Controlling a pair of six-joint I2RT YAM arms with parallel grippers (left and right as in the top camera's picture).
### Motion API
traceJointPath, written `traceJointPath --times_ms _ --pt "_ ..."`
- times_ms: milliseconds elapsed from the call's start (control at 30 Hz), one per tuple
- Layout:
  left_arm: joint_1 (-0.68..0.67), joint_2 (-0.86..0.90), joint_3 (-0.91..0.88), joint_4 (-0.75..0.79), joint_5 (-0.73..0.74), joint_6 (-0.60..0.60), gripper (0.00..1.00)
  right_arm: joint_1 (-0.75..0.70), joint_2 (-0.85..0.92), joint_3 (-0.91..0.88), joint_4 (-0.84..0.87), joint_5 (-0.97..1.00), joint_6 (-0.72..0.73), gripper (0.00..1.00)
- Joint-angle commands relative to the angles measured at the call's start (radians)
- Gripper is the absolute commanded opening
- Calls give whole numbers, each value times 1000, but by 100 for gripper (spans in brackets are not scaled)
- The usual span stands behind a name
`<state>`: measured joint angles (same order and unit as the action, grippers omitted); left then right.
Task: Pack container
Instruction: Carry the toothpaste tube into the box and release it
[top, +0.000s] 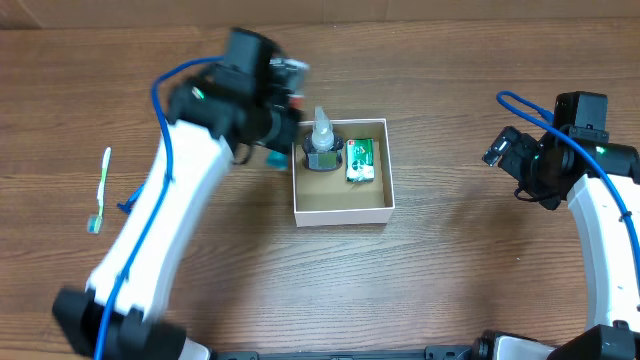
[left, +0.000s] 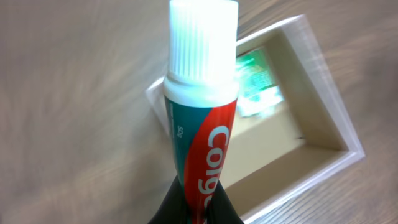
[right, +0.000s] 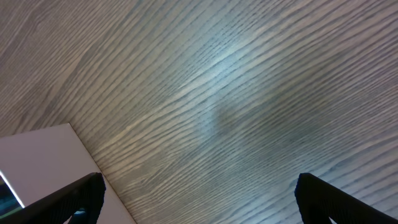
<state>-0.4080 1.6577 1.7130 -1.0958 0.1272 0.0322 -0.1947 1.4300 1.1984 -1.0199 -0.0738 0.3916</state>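
The tube stays held in my left gripper for now, as the tube is beside the container (top: 343, 203). If I opened now, the tube would fall on the tabletop or the container's rim.
The container (top: 343, 203), a small square box with white walls and a brown inside, sits mid-table. In it stand a dark bottle with a clear nozzle (top: 321, 148) and a green packet (top: 361, 160). My left gripper (top: 277, 140) is at the box's left rim, shut on a red and teal Colgate toothpaste tube (left: 202, 118) with a white cap. In the left wrist view my fingers (left: 198, 208) pinch the tube's tail, cap pointing over the container's corner (left: 323, 112) and the green packet (left: 255, 87). My right gripper (top: 508, 150) is open and empty, right of the box (right: 199, 199).
A white and green toothbrush (top: 100, 190) lies on the wood table at the far left. A white flat corner (right: 43, 162) shows at the lower left of the right wrist view, beside my left finger there.
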Motion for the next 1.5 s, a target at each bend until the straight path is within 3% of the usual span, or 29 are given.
traceJointPath --times_ms 0,100,233,467,667,733,800,867,967,1067,1133,1300,1400,1467 --pt "-155 -48 23 28 -92 235 4 1 -6 -3 4 5 -3 100" --pt "-238 -16 23 31 -132 333 4 1 -6 -3 4 5 -3 100" --pt "-260 58 23 30 -158 372 4 1 -6 -3 4 5 -3 100" --pt "-254 226 23 -70 -157 307 4 1 -6 -3 5 5 -3 100" --pt "-254 261 23 -86 -157 300 5 1 -6 -3 4 5 -3 100" --pt "-254 259 23 -95 -157 301 24 1 -6 -3 4 5 -3 100" --pt "-254 259 24 -109 -156 301 58 1 -6 -3 4 5 -3 100" --pt "-254 257 26 -117 -158 302 74 1 -6 -3 4 5 -3 100" --pt "-254 257 56 -148 -157 299 77 1 -6 -3 4 5 -3 100" --pt "-254 249 139 -212 -126 275 67 1 -6 -3 3 5 -4 100" --pt "-253 223 182 -234 -93 270 66 1 -6 -3 3 5 -4 100" --pt "-226 88 195 -233 -164 153 80 1 -6 -3 3 13 -4 100" --pt "-171 17 180 -248 -220 77 100 1 -6 -3 3 13 -4 100" --pt "-97 -31 159 -275 -278 2 100 1 -6 -3 3 13 -4 100"
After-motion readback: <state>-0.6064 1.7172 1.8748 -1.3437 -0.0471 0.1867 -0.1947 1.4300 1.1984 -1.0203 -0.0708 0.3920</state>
